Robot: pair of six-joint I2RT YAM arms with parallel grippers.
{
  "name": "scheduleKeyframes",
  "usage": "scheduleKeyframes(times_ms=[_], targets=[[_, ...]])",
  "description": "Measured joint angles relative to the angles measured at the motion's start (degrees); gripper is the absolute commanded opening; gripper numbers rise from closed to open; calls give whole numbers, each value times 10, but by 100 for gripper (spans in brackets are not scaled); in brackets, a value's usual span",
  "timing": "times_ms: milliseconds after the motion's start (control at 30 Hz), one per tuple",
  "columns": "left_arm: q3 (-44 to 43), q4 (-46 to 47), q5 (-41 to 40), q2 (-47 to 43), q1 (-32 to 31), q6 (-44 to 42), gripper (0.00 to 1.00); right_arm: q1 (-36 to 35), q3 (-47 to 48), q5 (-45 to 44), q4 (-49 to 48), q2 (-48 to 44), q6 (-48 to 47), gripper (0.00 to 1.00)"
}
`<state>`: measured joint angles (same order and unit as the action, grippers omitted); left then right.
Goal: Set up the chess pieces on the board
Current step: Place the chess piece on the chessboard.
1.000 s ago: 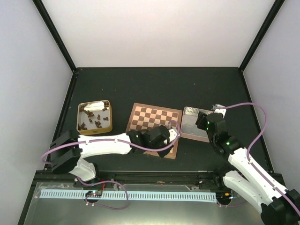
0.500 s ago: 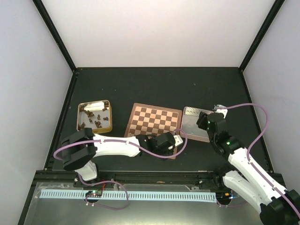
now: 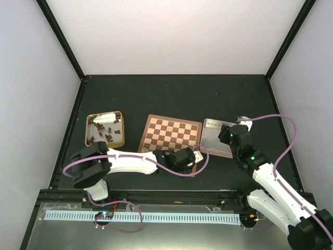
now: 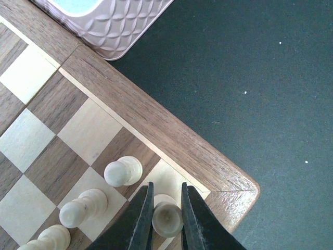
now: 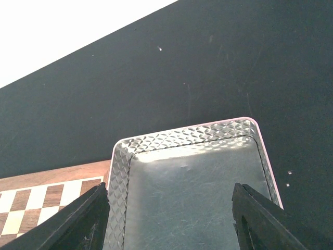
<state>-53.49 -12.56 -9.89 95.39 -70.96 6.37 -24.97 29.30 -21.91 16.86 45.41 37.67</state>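
My left gripper is ready to release the pale chess piece, which is upright on the flat board and would settle on the light corner square.
The board [image 3: 169, 133] lies mid-table; its near right corner shows in the left wrist view [image 4: 156, 125]. My left gripper [image 3: 186, 162] is down at that corner. Its jaws [image 4: 166, 216] are closed on a pale chess piece [image 4: 167, 219] that stands on the light corner square. Three more pale pieces [image 4: 123, 171] [image 4: 83, 207] [image 4: 49, 238] stand in a row to its left. Several dark pieces [image 3: 106, 136] lie in the gold tin [image 3: 88, 130]. My right gripper [image 5: 171, 224] is open and empty above the silver tin [image 5: 187, 192].
The silver tin [image 3: 212, 125] sits against the board's right edge, and its patterned corner shows in the left wrist view [image 4: 119, 31]. The gold tin is left of the board. White walls edge the dark table.
My left arm has swung nearer and rightwards, bringing its gripper down to the board's near right corner. The right arm has not moved.
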Motion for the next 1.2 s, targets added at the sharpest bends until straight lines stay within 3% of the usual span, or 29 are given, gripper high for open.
scheduleKeyframes(times_ms=[367, 933, 1200], targets=[[-1, 5, 1, 0, 0, 0, 24, 2, 0, 2, 0, 0, 2, 66], [-7, 5, 5, -2, 0, 2, 30, 3, 0, 6, 1, 0, 4, 66], [-8, 1, 14, -56, 0, 9, 39, 3, 0, 7, 9, -12, 9, 66]])
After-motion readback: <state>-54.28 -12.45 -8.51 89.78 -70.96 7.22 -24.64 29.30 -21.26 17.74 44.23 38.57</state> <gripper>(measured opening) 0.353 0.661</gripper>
